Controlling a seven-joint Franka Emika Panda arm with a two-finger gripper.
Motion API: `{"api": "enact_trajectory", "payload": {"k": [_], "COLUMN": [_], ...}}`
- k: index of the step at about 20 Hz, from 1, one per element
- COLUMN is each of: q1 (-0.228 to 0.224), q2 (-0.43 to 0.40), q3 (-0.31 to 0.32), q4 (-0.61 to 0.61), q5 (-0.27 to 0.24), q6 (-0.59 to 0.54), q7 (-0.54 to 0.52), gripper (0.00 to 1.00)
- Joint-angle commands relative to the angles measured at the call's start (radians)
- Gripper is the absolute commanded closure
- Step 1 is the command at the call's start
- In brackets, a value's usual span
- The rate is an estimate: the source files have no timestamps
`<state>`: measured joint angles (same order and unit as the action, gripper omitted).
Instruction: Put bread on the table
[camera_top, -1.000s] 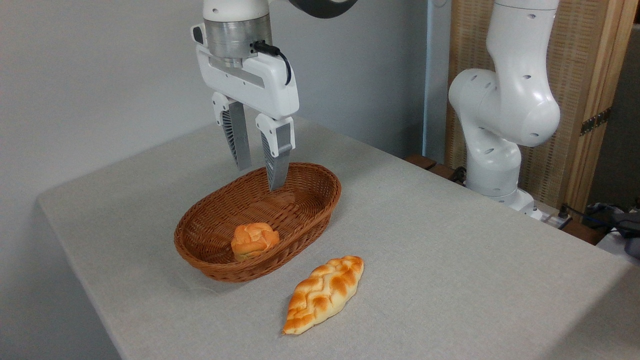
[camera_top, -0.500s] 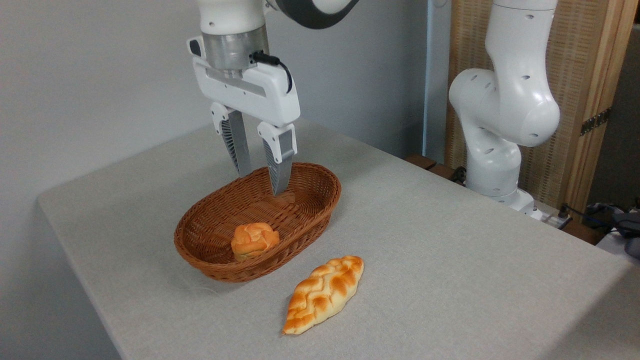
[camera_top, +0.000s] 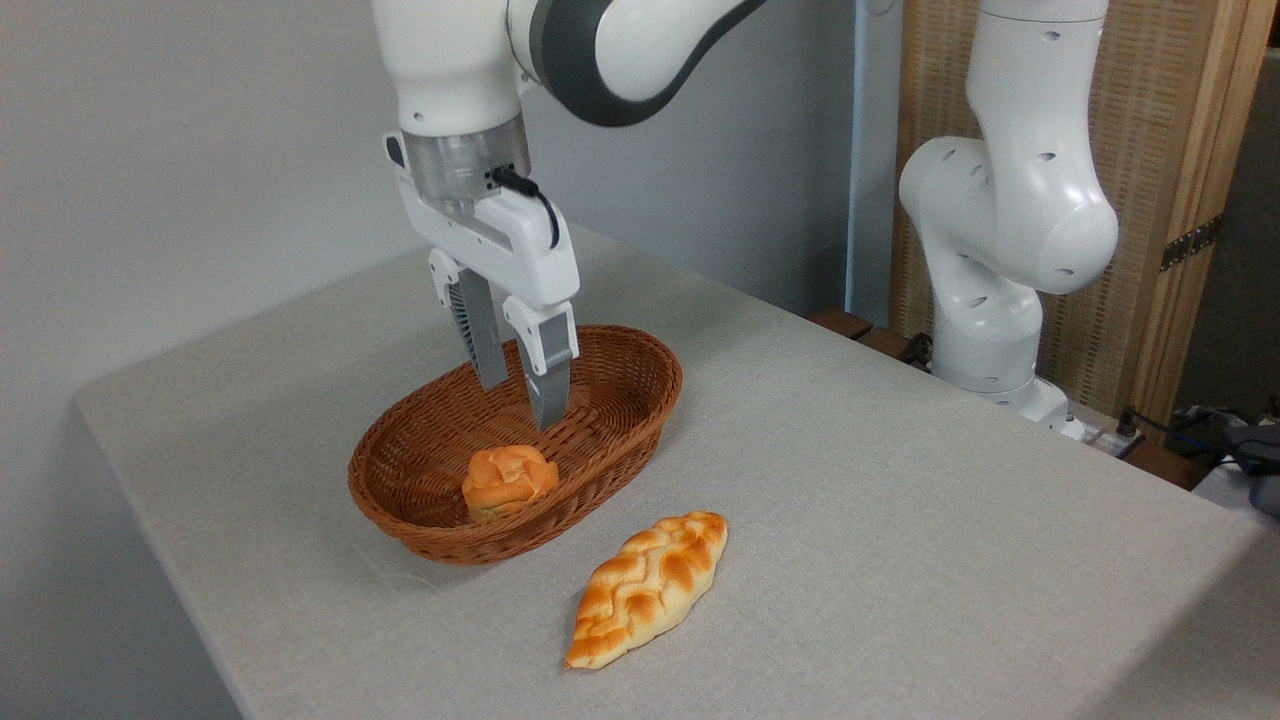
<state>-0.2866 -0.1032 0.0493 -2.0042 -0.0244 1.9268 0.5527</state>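
Note:
My gripper grabs the round bun by its knotted top (camera_top: 509, 470) next, to put bread on the tabletop.
The bread (camera_top: 508, 480), a small round golden-orange bun with a knotted top, lies in the near end of a brown oval wicker basket (camera_top: 610, 440). The basket stands on the table (camera_top: 900, 520), which is covered in light grey-beige cloth. My gripper (camera_top: 520, 400) hangs over the middle of the basket, its fingertips just above and behind the bun and not touching it. It is open, with a wide gap and nothing between the fingers.
A long braided loaf (camera_top: 650, 585) lies on the cloth in front of the basket, to its right. The arm's white base (camera_top: 1000, 250) rises at the table's far right edge. A wooden screen stands behind it.
The gripper has come down and forward into the basket, toward the bun, and has turned slightly. The bun, basket and loaf have not moved.

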Motion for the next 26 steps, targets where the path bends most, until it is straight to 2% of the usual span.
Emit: {"api": "enact_trajectory", "payload": {"k": [1, 4, 16, 20, 24, 26], "q1": [-0.014, -0.028, -0.026, -0.028, -0.031, -0.032], "q2": [0.022, 0.048, 0.125, 0.148, 0.162, 0.162], "q3": [0.004, 0.004, 0.006, 0.004, 0.004, 0.004], "q4": [-0.011, -0.013, -0.013, -0.013, -0.013, -0.011], "q5": [-0.003, -0.003, 0.014, 0.066, 0.072, 0.076], "q6": [0.046, 0.084, 0.161, 0.164, 0.170, 0.170], "q7": [0.019, 0.019, 0.021, 0.021, 0.021, 0.021], "gripper": [0.00, 0.00, 0.00, 0.00, 0.01, 0.13]}}
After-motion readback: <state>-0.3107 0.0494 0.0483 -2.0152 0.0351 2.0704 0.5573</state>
